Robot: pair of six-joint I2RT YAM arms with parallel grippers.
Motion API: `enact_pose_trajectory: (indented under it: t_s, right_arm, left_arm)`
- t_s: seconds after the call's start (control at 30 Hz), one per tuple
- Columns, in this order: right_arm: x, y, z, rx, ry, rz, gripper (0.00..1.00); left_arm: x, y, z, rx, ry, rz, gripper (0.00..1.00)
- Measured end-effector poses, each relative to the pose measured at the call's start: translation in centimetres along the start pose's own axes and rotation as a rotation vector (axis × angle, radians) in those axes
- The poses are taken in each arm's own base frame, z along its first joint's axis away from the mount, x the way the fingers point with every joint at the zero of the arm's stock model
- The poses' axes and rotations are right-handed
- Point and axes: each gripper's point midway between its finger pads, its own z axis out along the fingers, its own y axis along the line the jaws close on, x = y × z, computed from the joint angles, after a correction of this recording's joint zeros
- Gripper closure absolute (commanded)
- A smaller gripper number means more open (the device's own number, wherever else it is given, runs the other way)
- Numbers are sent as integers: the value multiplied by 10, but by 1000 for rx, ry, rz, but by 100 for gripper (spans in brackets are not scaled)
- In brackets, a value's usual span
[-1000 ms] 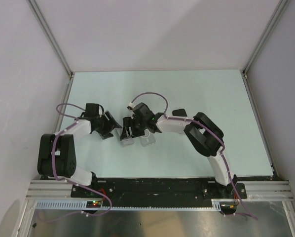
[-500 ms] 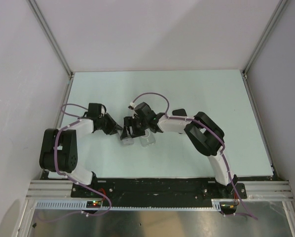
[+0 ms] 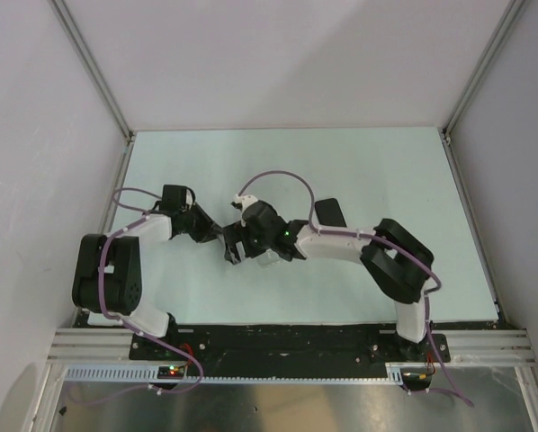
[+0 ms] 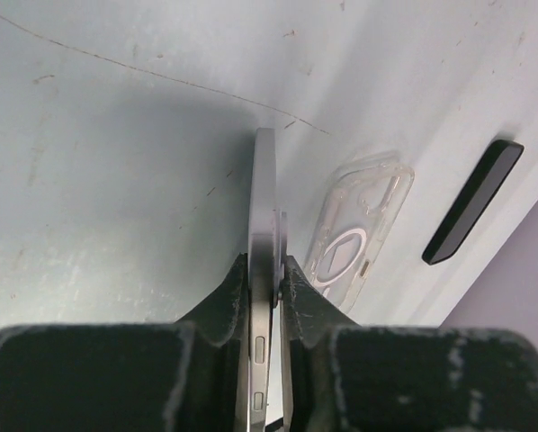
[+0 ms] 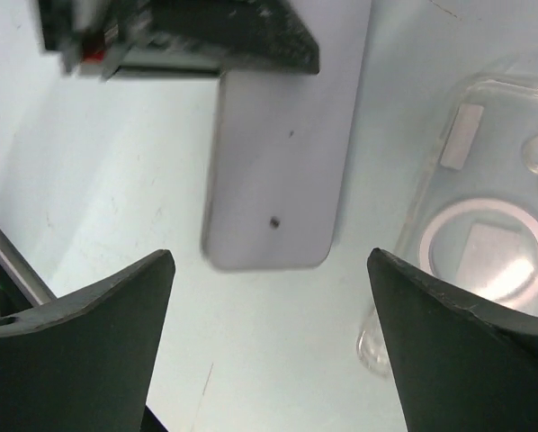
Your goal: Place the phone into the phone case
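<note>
I will grab the phone's loose end (image 4: 258, 400) across its thickness with my right gripper, so the phone's other end stays free to go into the case (image 4: 354, 238).
The phone (image 4: 263, 207) stands on its edge above the table, and my left gripper (image 4: 266, 265) is shut on its flat faces. In the right wrist view its flat grey face (image 5: 282, 153) hangs from the left fingers (image 5: 188, 36). My right gripper (image 5: 269, 261) is open just short of the phone's lower end, touching nothing. The clear phone case (image 4: 354, 238) lies flat on the table beside the phone, open side up, with a white ring inside it (image 5: 485, 243). From above, both grippers meet near the table's middle front, the left (image 3: 217, 232) and the right (image 3: 249, 241).
A flat black slab (image 4: 471, 202) (image 3: 329, 212) lies on the table beyond the case, and from above it sits behind the right arm. The pale table (image 3: 386, 171) is walled on three sides. The arm bases stand at the near edge.
My left gripper has closed on the phone. My right gripper has opened wide and let go of it, and the right arm has drawn back toward the near right.
</note>
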Motion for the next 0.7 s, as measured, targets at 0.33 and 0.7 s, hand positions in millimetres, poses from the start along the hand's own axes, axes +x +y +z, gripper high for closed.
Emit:
enact_pose_trajectory:
  t_s: [0.33,0.7]
  right_arm:
    - [-2,35,-38,65,-287,-396,10]
    - [-12,44,-26,178,-459,-720,17]
  left_arm:
    - [-2,1,-12,-46,12,-100,100]
    - [1,-6,-32,-3,56,-147,100]
